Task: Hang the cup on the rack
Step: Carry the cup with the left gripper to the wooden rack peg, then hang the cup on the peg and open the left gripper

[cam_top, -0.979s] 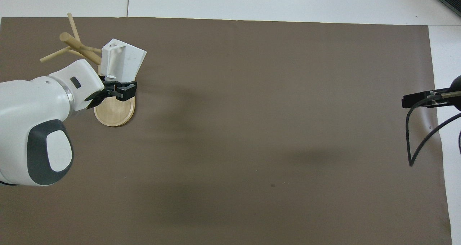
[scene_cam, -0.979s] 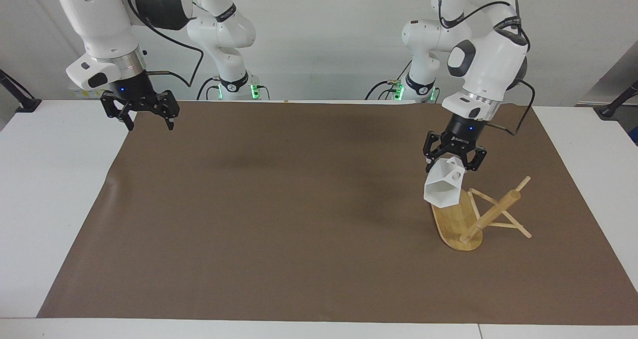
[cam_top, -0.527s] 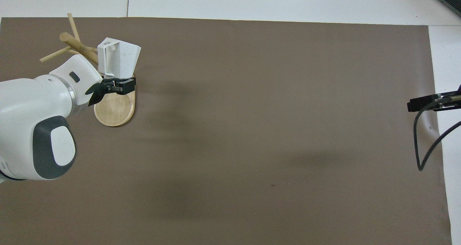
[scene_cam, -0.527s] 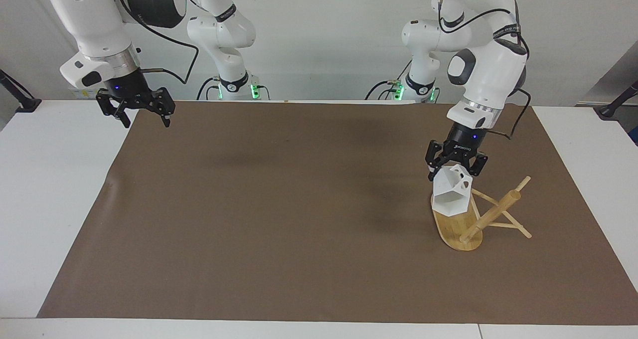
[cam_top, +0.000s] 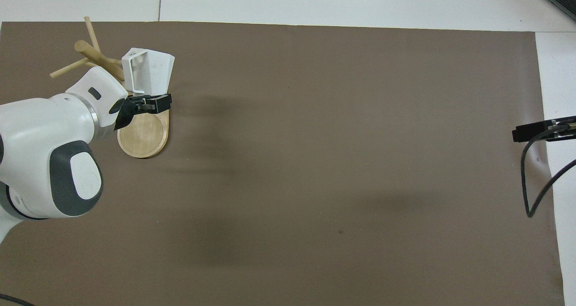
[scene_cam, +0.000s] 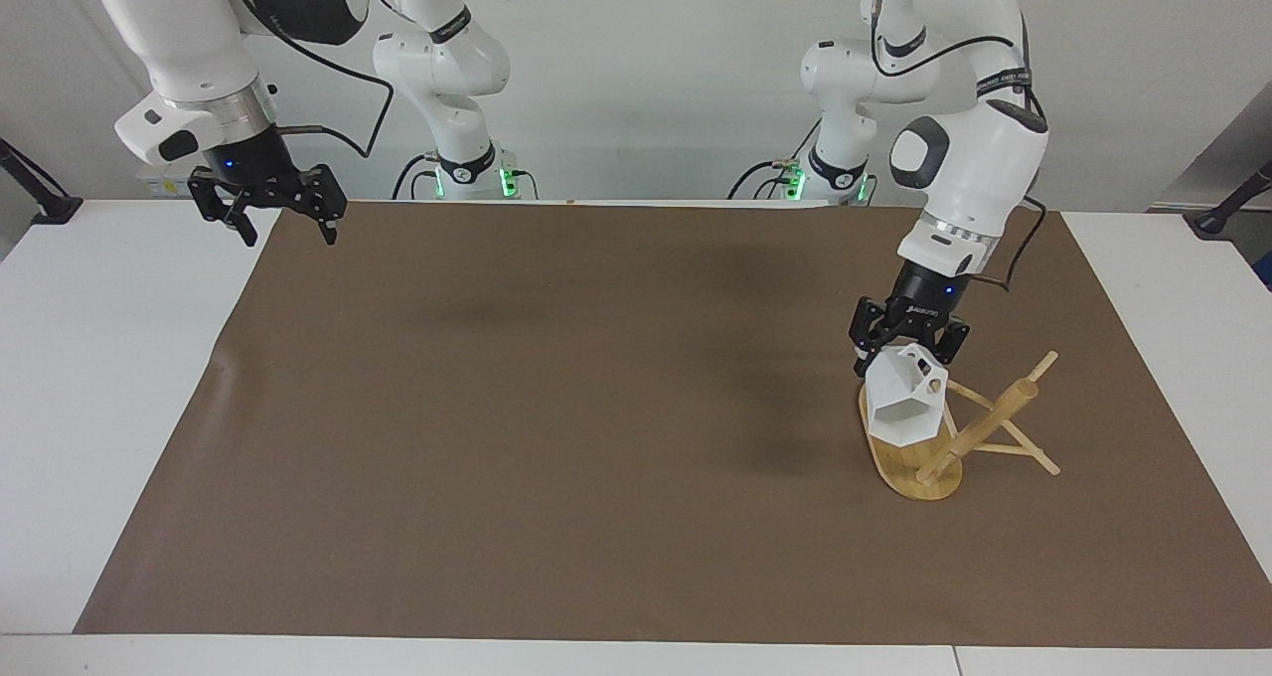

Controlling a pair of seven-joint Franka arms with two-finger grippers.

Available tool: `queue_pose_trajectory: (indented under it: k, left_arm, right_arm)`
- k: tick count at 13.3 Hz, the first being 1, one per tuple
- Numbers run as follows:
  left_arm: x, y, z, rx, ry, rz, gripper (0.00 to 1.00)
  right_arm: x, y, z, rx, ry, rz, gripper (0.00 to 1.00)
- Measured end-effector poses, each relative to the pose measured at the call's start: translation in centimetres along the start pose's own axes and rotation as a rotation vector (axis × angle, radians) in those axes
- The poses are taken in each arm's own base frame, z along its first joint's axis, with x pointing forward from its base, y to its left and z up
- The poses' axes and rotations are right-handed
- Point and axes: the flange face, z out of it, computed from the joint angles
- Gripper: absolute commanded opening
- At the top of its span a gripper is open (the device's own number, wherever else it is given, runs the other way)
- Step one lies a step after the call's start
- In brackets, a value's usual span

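Note:
The handle (cam_top: 128,70) of the cup is only at the peg's tip, so my left gripper should keep hold of the cup and move it about 4 cm toward the rack's post, until the handle goes around the peg (cam_top: 114,61), before it opens.
The white faceted cup (scene_cam: 900,405) (cam_top: 151,68) hangs tilted just over the oval base of the bamboo rack (scene_cam: 979,427) (cam_top: 143,136), close beside its post and pegs. My left gripper (scene_cam: 906,350) (cam_top: 147,103) is shut on the cup's top edge by the handle, whose round hole shows in the facing view. Whether the cup touches a peg I cannot tell. My right gripper (scene_cam: 281,225) hangs open and holds nothing, over the corner of the mat at the right arm's end near the robots. Only its edge (cam_top: 537,131) shows in the overhead view.
A brown mat (scene_cam: 556,437) covers most of the white table (scene_cam: 89,378). The rack stands on the mat at the left arm's end.
The left gripper has lowered the cup and turned it, bringing it closer to the rack's post and base. The right arm has drawn back and up toward its own base.

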Motion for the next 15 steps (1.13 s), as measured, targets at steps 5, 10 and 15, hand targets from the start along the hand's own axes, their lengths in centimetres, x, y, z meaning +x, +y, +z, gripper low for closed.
queue_pose_trajectory:
  k: [5,10,15]
  left_arm:
    - [0.0,-2.1,0.7,-0.001,-0.004,-0.062,0.0]
    - [0.0,-2.9,0.9,-0.032,-0.006,-0.144,0.0]
    - [0.8,-5.2,-0.1,-0.059,-0.054,-0.246,0.0]
  right_arm:
    - [0.0,0.2,0.0,0.0,0.0,0.069,1.0]
    - [-0.1,0.3,0.0,0.0,0.0,0.072,1.0]
    - [-0.1,0.3,0.0,0.001,0.0,0.072,1.0]
